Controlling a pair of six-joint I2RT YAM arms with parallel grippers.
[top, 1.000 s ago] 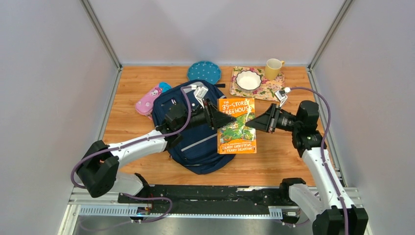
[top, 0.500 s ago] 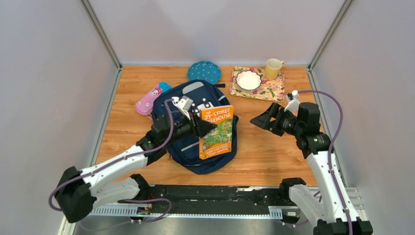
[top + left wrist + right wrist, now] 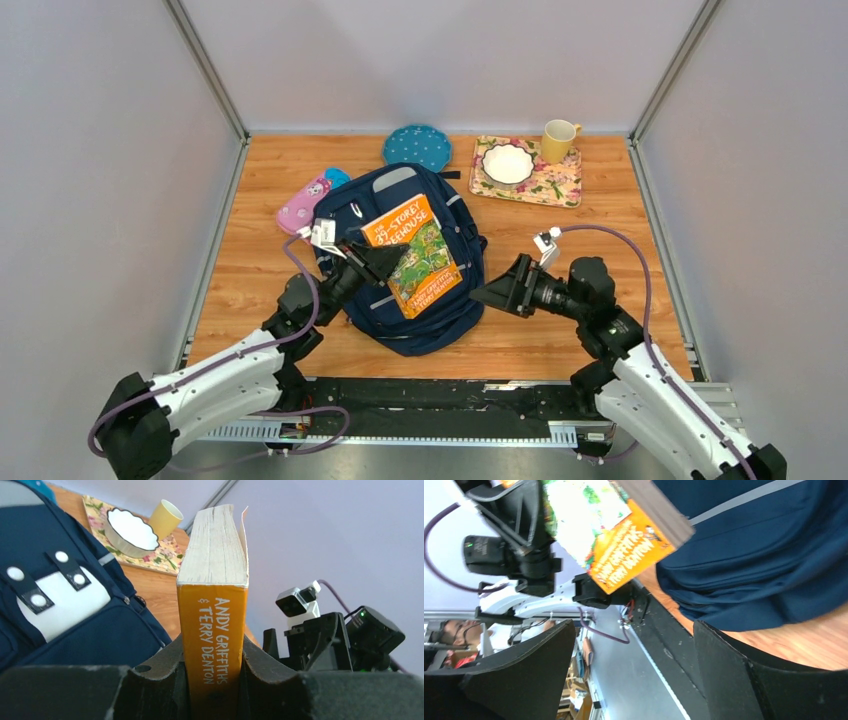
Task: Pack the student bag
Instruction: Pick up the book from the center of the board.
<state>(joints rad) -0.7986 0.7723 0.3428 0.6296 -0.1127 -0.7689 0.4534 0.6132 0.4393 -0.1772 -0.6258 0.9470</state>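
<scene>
The book has its page edge [image 3: 444, 237] opposite its spine. My right gripper should grab the book there next, so my left gripper is free to open the bag [image 3: 440, 310].
The student bag [image 3: 440, 310], navy blue with a grey top panel, lies flat in the middle of the table; its white patch [image 3: 65, 602] shows in the left wrist view. My left gripper [image 3: 385, 257] is shut on the spine of an orange paperback book [image 3: 412, 256], held tilted above the bag. The spine [image 3: 212, 625] sits clamped between both jaws. My right gripper [image 3: 492, 291] hangs open and empty just right of the bag, pointing at it; the book [image 3: 624, 555] and bag [image 3: 764, 555] fill only the upper part of its view.
A pink pencil case [image 3: 303, 205] lies against the bag's left side. Behind it sits a teal dotted plate [image 3: 417, 146]. A floral tray [image 3: 565, 186] at the back right carries a white bowl [image 3: 508, 164] and a yellow mug [image 3: 558, 139].
My right gripper let go of the book, opened wide and drew back toward the near side. The left arm carried the book leftward over the bag, tilting it.
</scene>
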